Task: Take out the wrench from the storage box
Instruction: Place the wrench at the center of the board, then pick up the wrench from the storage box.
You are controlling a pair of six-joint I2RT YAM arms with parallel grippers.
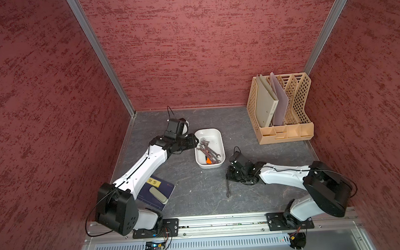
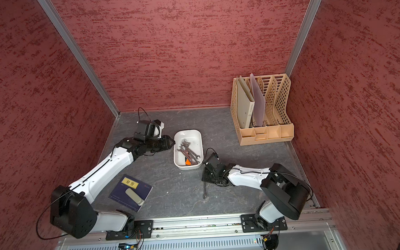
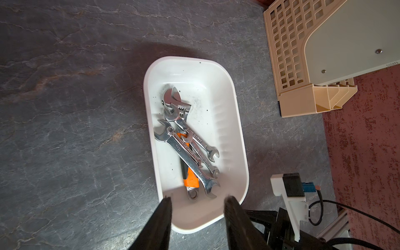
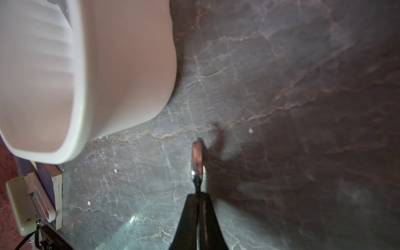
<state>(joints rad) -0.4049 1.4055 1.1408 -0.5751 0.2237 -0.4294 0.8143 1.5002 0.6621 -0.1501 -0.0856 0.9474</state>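
Observation:
The thin wrench's end [image 4: 197, 157] meets its shadow on the tabletop beyond my closed fingers, so it is time for my right gripper to release the thin wrench.
The white storage box [image 1: 208, 130] [image 2: 187, 131] [image 3: 238, 121] sits mid-table and holds several steel wrenches [image 1: 209, 151] [image 3: 186, 140], one with an orange handle. My right gripper [image 1: 228, 176] [image 4: 198, 194] is shut on a thin wrench [image 1: 228, 188] [image 2: 205, 190] [image 4: 197, 160] outside the box, just off its near right corner. That wrench is held about level, its length running front to back, close over the table; I cannot tell if it touches. My left gripper [image 1: 196, 141] [image 3: 198, 198] stands open and empty at the box's left rim.
A tall beige lattice file rack [image 1: 281, 108] with folders stands at the back right. A dark blue book [image 1: 167, 187] with a beige case [image 1: 158, 194] on it lies at the front left, partly under my left arm. Red walls enclose the table.

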